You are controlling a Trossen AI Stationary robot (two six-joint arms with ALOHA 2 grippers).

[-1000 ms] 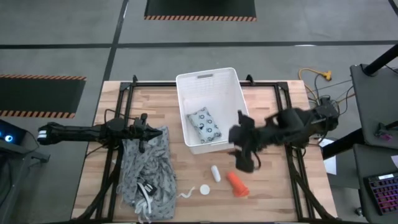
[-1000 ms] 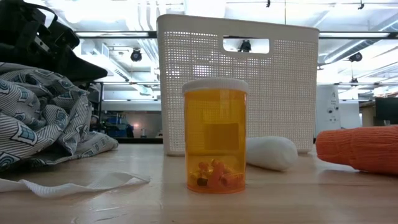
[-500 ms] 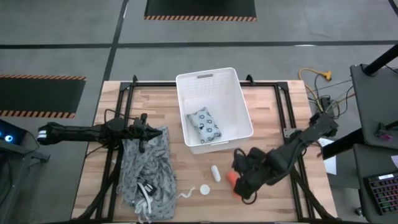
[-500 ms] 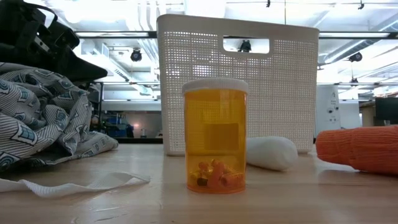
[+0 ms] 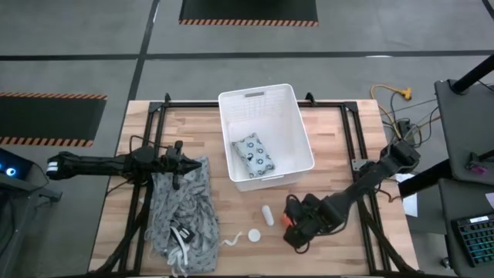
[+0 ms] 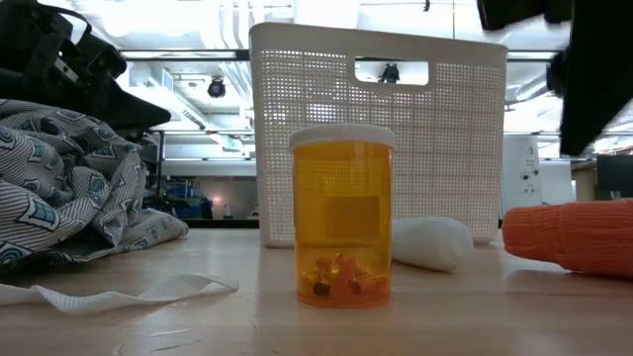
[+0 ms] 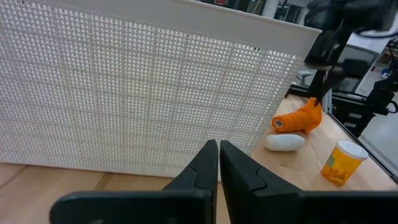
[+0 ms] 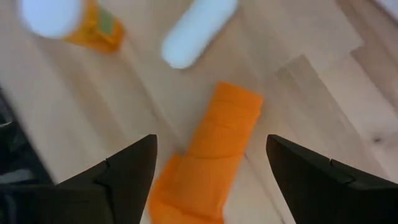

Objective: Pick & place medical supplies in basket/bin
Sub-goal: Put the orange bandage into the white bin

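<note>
My right gripper takes hold of the orange bandage by its body next, to place it in the white basket.
The white basket stands at the table's middle far side, and the grey-blue dotted packet lies flat inside it. The orange bandage lies on its side on the wood near the near edge. My right gripper is open above it, one finger on each side, not touching. Left of the bandage lie the small white bottle and an amber vial under the white round cap. My left gripper is shut and waits over the grey cloth, left of the basket.
The grey patterned cloth lies heaped at the table's left near side, with the thin white string trailing from it. The basket's tall wall stands just far of the loose items. Bare wood lies right of the orange bandage.
My right gripper has swung from beside the basket's right near corner toward the table's near edge and come down over the orange bandage. Its arm now shows in the low view's upper right. The supplies have not moved.
</note>
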